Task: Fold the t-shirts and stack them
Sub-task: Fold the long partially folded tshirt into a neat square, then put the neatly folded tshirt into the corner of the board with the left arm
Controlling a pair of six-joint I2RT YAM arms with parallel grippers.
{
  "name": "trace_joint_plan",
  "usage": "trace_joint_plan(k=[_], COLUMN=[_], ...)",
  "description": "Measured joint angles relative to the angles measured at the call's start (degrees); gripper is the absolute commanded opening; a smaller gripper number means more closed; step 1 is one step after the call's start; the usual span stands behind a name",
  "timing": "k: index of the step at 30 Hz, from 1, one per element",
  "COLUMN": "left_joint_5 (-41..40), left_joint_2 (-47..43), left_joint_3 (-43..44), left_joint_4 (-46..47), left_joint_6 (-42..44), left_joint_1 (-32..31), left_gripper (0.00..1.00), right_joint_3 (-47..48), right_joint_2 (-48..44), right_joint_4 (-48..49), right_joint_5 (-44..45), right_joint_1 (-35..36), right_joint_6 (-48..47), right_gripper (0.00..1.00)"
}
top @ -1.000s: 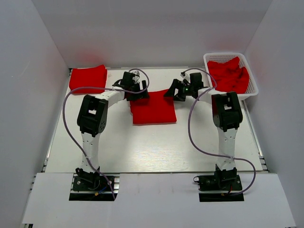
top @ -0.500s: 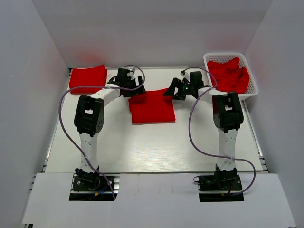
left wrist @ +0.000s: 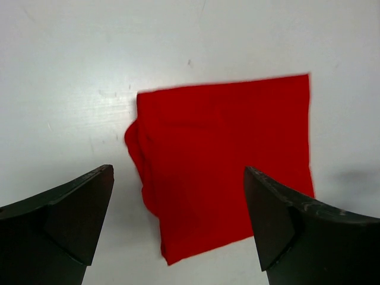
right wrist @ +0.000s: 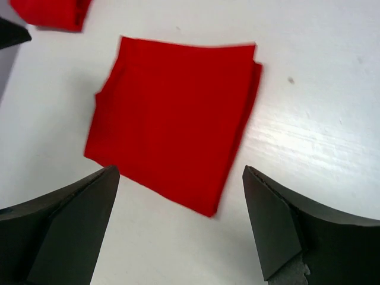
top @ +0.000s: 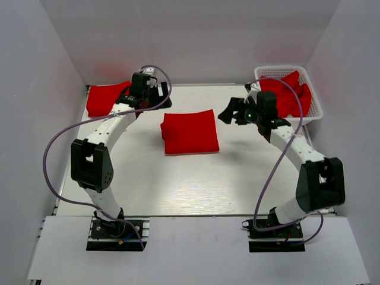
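Observation:
Next, my left gripper pinches the middle folded t-shirt's layered edge nearest the other folded t-shirt (top: 164,133) (left wrist: 148,173) to stack the middle one there still folded.
A folded red t-shirt (top: 190,132) lies flat in the middle of the table; it also shows in the left wrist view (left wrist: 225,160) and the right wrist view (right wrist: 172,119). Another folded red t-shirt (top: 104,98) lies at the back left; its edge shows in the right wrist view (right wrist: 50,13). Crumpled red t-shirts (top: 288,92) fill the white basket (top: 314,113) at the back right. My left gripper (top: 155,101) is open and empty, raised off the shirt's back left corner (left wrist: 178,237). My right gripper (top: 230,113) is open and empty, raised to the right of the shirt (right wrist: 181,237).
White walls close in the table on the left, back and right. The basket stands against the right wall. The left arm's purple cable (top: 59,142) loops out over the table's left side. The right arm's cable (top: 270,178) hangs over the right side.
Both grippers have drawn back from the middle shirt: the left one up and to the back left, the right one to the right. The shirt now lies uncovered and flat.

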Motion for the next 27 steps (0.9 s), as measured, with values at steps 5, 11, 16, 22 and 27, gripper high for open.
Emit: trace_joint_plan(k=[5,11,16,22,27], left_joint_5=[0.55,3.69,6.27,9.62,10.99], left_joint_2=[1.29,6.51,9.35,11.91,13.97], left_joint_3=[-8.63,-13.99,-14.8,-14.32,-13.53], left_joint_4=[-0.31,-0.28,2.71,8.57,11.1], left_joint_6=[-0.66,-1.44,-1.68,-1.66,-1.29], left_joint_1=[-0.39,-0.68,-1.46,-2.62,-2.78], left_gripper=[1.0,1.0,1.0,0.73,0.44], right_joint_3=[-8.5,-14.01,-15.69,-18.18,-19.89], right_joint_2=[-6.36,-12.72,-17.27,-19.67,-22.53], right_joint_4=[-2.32,-5.55,-6.08,-6.99,-8.09], right_joint_5=[6.86,10.58,12.68,14.45,15.34], right_joint_1=[0.39,0.44,0.44,0.44,0.44], right_joint_6=[0.15,0.44,0.55,0.55,0.59], right_gripper=[0.9,0.9,0.9,0.9,0.9])
